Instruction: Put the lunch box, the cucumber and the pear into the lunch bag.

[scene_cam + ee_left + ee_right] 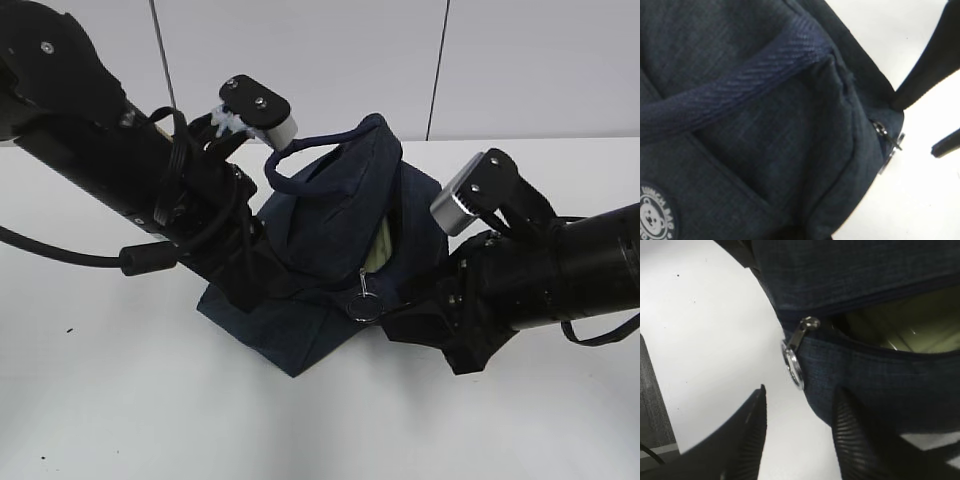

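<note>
I should reach the pull with my right gripper and grab its silver ring [365,308], because the zip slider [363,275] sits tight against the bag's cloth.
The dark navy lunch bag [330,230] stands in the middle of the white table, its zip partly open. A pale green surface [378,256] shows through the opening; it looks like the lunch box lid and also shows in the right wrist view [900,332]. The cucumber and the pear are out of view. My right gripper [802,412] is open and empty just below the silver ring pull [792,365], one finger [850,430] against the bag's fabric. My left arm [225,250] presses on the bag's left side; its fingers are hidden. The left wrist view is filled by the bag [790,150].
One rope-like handle [300,152] loops up under the left wrist camera housing [258,105]. The bag's white round logo [652,217] and zip slider [887,142] show in the left wrist view, with the right gripper's black fingers [922,70] beyond. White table [120,400] surrounds the bag.
</note>
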`<state>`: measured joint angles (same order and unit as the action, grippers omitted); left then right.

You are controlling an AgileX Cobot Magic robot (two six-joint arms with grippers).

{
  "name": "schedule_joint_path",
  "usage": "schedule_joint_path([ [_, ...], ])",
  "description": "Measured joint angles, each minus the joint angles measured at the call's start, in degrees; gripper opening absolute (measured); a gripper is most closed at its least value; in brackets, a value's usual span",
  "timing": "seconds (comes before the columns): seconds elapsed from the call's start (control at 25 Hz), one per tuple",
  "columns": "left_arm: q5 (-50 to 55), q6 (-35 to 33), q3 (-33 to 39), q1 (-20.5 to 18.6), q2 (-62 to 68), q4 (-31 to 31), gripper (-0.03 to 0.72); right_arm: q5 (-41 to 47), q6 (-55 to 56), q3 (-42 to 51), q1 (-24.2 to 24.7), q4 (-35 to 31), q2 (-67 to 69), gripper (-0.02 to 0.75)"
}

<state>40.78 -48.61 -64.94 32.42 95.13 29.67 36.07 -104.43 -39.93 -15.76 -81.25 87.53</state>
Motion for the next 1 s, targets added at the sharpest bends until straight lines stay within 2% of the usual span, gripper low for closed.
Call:
schedule_joint_path([
  [0.44,-0.3,0.0,0.0,0.0,0.0,0.0,0.012,3.5,4.8,1.7,-0.1,2.1,-7.9,0.342],
  [0.72,-0.4,0.0,0.0,0.0,0.0,0.0,0.012,3.3,4.8,3.2,-0.1,2.4,-7.8,0.335],
  [1.0,-0.8,0.1,0.0,0.0,0.0,0.4,0.012,3.0,2.4,3.2,-0.1,-0.5,-3.7,0.334],
])
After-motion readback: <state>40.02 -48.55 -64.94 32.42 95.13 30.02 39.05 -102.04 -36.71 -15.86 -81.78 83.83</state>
